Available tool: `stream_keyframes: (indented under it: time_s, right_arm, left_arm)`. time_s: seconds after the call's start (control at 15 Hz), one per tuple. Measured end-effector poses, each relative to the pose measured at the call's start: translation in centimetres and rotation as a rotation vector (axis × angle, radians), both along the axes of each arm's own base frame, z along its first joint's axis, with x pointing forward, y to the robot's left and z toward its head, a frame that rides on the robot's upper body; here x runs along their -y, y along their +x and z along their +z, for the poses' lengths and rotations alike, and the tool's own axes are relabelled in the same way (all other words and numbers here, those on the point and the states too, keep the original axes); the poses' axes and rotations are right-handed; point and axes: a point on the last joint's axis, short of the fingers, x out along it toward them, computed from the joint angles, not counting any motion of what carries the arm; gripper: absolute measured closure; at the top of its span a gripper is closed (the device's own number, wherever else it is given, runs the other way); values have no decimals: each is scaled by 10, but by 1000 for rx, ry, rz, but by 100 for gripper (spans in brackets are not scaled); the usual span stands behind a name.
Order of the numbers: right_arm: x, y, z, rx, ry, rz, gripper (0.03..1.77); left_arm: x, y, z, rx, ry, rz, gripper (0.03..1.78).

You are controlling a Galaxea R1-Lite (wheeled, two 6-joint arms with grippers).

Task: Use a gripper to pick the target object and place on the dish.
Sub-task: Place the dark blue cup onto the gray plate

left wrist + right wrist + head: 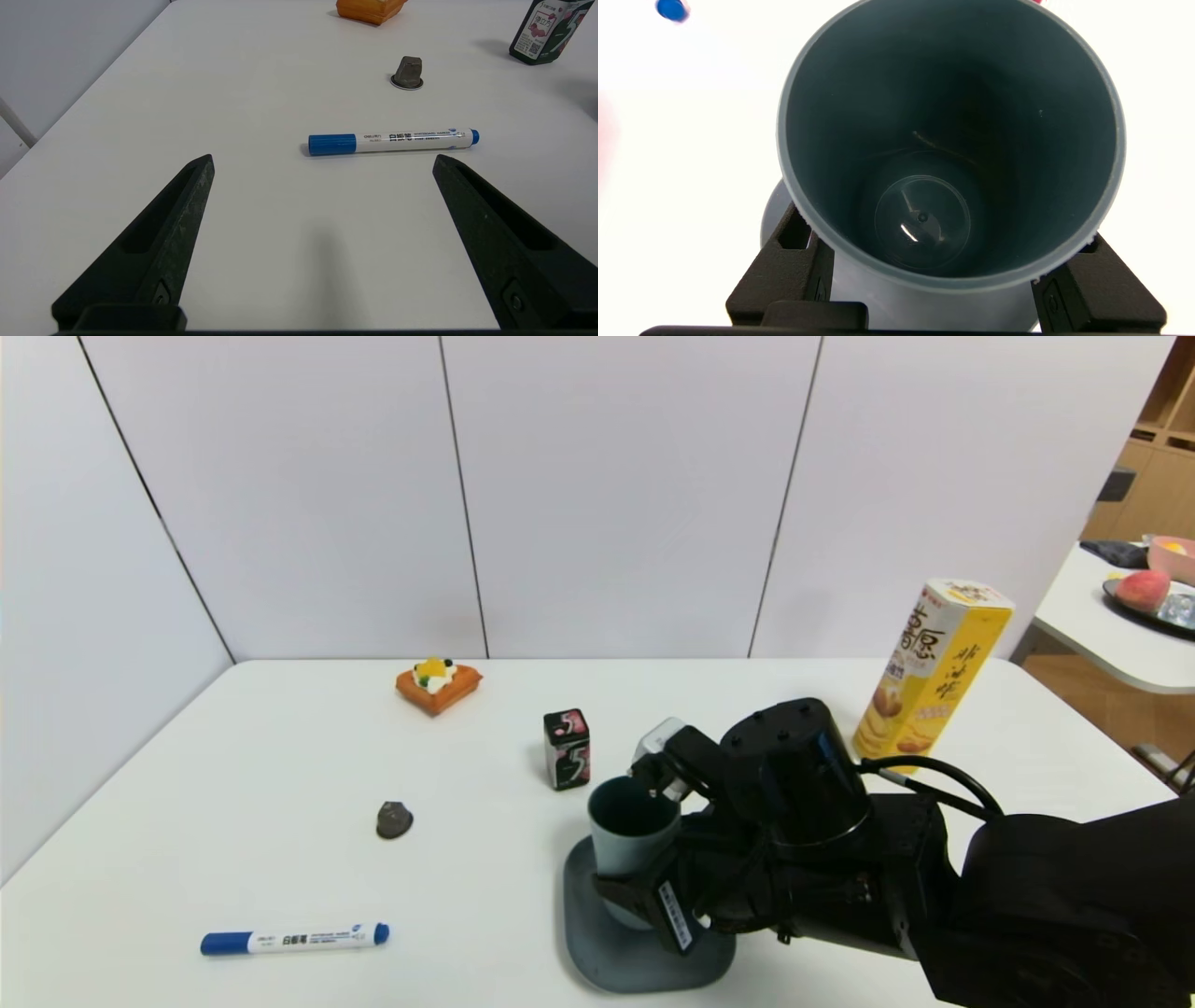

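Note:
The base of the cup (631, 821) rests inside the rim of the grey-blue dish (655, 973), so the cup would stand and it is time for my right gripper to release it now.
The target object, a grey-blue cup (631, 821) with a dark teal inside (948, 140), stands upright over the dish (607, 961), a shallow grey-blue plate near the table's front edge. My right gripper (644, 859) is shut on the cup, one black finger (784, 275) on each side of its wall, below the rim. Whether the cup's base touches the dish I cannot tell. My left gripper (322, 158) hangs open over bare table at the front left, holding nothing; it does not show in the head view.
A blue-capped marker (294, 939) lies at the front left, with a small dark capsule (394, 819) behind it. A black gum box (567, 749) stands just behind the cup. An orange cake toy (438, 684) sits at the back and a tall yellow snack box (938, 672) at the right.

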Motion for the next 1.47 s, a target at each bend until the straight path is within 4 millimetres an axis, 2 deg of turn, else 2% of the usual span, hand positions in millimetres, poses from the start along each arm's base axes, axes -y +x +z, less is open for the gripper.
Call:
stream_keyframes:
  time_s: [0.13,0.47,0.8,1.13,1.47]
  right_arm:
    - [1,0,-1,-1,-4,-5,70]
    - [3,-1,-2,-10,-16,-10,42]
    - [4,-2,1,4,-4,-4,27]
    - [6,-5,11,23,12,-2,18]
    - [15,-10,29,62,50,-7,14]
  left_arm:
    - [0,0,0,0,0,0,12]
    - [0,0,0,0,0,0,12]
    - [0,0,0,0,0,0,12]
    - [0,0,0,0,0,0,12]
    - [0,0,0,0,0,0,12]
